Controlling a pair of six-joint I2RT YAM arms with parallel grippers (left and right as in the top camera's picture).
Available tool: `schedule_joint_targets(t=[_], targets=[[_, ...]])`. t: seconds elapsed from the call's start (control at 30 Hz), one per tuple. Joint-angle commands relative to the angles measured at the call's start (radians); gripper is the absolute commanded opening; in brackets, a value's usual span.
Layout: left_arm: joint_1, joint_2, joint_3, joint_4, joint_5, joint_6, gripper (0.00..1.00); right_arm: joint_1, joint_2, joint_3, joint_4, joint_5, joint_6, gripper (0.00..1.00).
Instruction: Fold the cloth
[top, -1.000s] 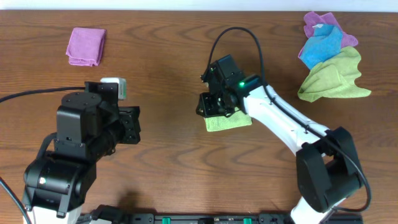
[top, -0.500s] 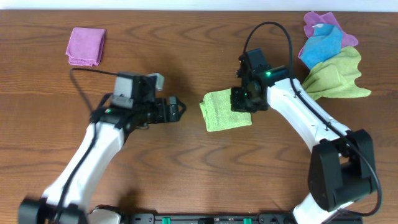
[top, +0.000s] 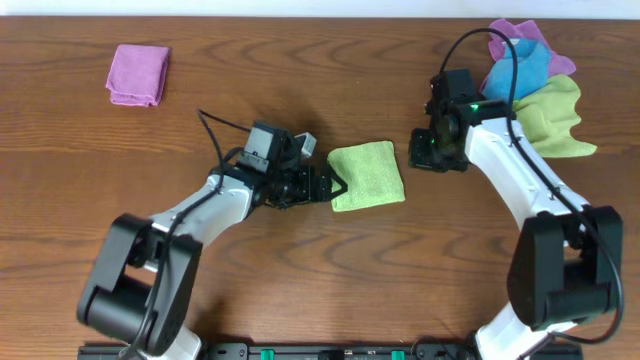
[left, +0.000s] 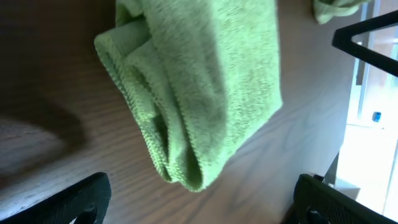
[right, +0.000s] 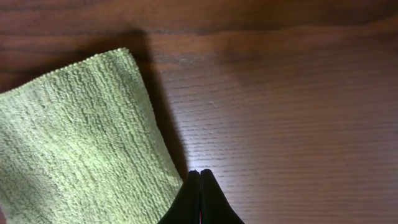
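Observation:
My left gripper will next grab the green cloth's layered edge (top: 336, 190) (left: 188, 167) with all layers together. Then it can put the green cloth, folded, on the purple cloth.
The green cloth (top: 368, 174) lies folded into a small square at the middle of the table. My left gripper (top: 333, 187) is open at the cloth's left edge. In the left wrist view the cloth's (left: 205, 81) layered folded edge points at my left gripper (left: 202, 186), whose fingers (left: 68, 202) stand wide at either side, apart from the fabric. My right gripper (top: 418, 152) is shut and holds nothing, just off the cloth's right side. In the right wrist view its closed tips (right: 199, 173) hover over bare wood beside the cloth's corner (right: 74, 143).
A folded purple cloth (top: 138, 73) rests at the far left. A loose pile of purple, blue and yellow-green cloths (top: 530, 90) sits at the far right, close behind my right arm.
My left arm swung right to the cloth's left edge and its jaws opened wide. My right gripper came off the cloth, shut, and drew back to the right.

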Motion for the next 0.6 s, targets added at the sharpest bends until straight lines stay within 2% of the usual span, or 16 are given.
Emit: schedule_joint_targets(t=[0.0, 0.27, 0.57], targets=[[0.000, 0.034, 0.001, 0.008, 0.005, -0.032, 0.95, -0.001, 0.053, -0.006, 0.017, -0.030, -0.022, 0.01], [-0.006, 0.114, 0.000, 0.069, 0.003, -0.061, 0.95, 0.005, 0.161, -0.006, 0.077, -0.139, -0.014, 0.01], [-0.029, 0.181, 0.000, 0.129, 0.008, -0.117, 0.95, 0.105, 0.209, -0.006, 0.137, -0.218, 0.009, 0.01]])
